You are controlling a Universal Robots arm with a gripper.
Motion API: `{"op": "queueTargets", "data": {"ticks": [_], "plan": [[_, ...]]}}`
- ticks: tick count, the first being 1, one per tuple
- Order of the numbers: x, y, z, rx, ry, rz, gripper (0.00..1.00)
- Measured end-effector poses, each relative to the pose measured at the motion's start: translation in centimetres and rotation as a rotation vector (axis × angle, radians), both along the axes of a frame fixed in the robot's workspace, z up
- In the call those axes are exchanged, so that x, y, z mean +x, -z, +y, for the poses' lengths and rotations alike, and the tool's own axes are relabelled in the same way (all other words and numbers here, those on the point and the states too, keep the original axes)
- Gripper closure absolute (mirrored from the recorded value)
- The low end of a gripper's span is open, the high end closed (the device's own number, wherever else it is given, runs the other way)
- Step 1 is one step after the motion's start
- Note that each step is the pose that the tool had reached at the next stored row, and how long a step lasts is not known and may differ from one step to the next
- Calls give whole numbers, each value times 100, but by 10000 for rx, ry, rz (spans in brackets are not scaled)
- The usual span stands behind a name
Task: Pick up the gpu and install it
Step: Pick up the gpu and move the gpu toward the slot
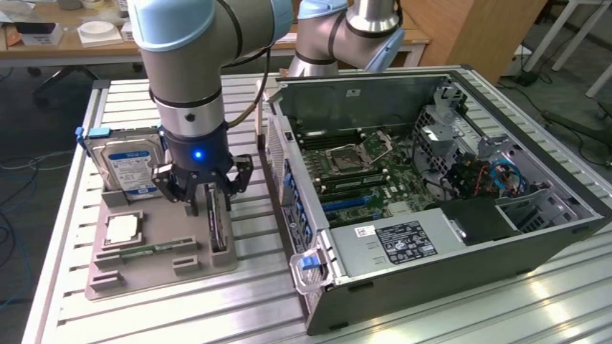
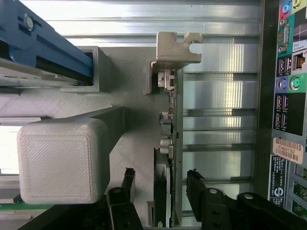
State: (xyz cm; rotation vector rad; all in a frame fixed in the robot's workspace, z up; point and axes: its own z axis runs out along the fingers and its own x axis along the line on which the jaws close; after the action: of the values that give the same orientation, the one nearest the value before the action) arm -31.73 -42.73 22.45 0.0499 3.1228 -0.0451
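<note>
My gripper should close on the GPU (image 2: 165, 184) now. My gripper's fingers are on both sides of the GPU, which stands in the grey holder tray (image 2: 136, 139).
The gpu (image 1: 218, 228) is a thin dark card standing on edge in a slot of the grey holder tray (image 1: 163, 276). My gripper (image 1: 203, 195) hangs right over it, open, with a finger on either side. In the wrist view the card (image 2: 164, 143) is seen edge-on, its metal bracket (image 2: 175, 49) at the far end. The two black fingertips (image 2: 128, 183) straddle it there, and a gap shows between each one and the card. Nothing is gripped.
The tray also holds a hard drive (image 1: 129, 161) with a blue-white label, a processor chip (image 1: 125, 229) and a green memory stick (image 1: 148, 251). The open computer case (image 1: 431, 179) lies close beside the tray, its rear ports (image 2: 288, 96) near my gripper. A second arm (image 1: 345, 36) stands behind.
</note>
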Motion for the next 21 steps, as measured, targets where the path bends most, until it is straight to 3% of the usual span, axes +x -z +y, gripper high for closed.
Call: {"op": "queueTargets", "data": {"ticks": [1, 2, 8, 9, 21], "plan": [[0, 0, 0, 0, -1, 0, 43], [0, 0, 0, 0, -1, 1, 49], [0, 0, 0, 0, -1, 0, 51], [0, 0, 0, -1, 0, 0, 58], [0, 0, 0, 0, 0, 0, 59]]}}
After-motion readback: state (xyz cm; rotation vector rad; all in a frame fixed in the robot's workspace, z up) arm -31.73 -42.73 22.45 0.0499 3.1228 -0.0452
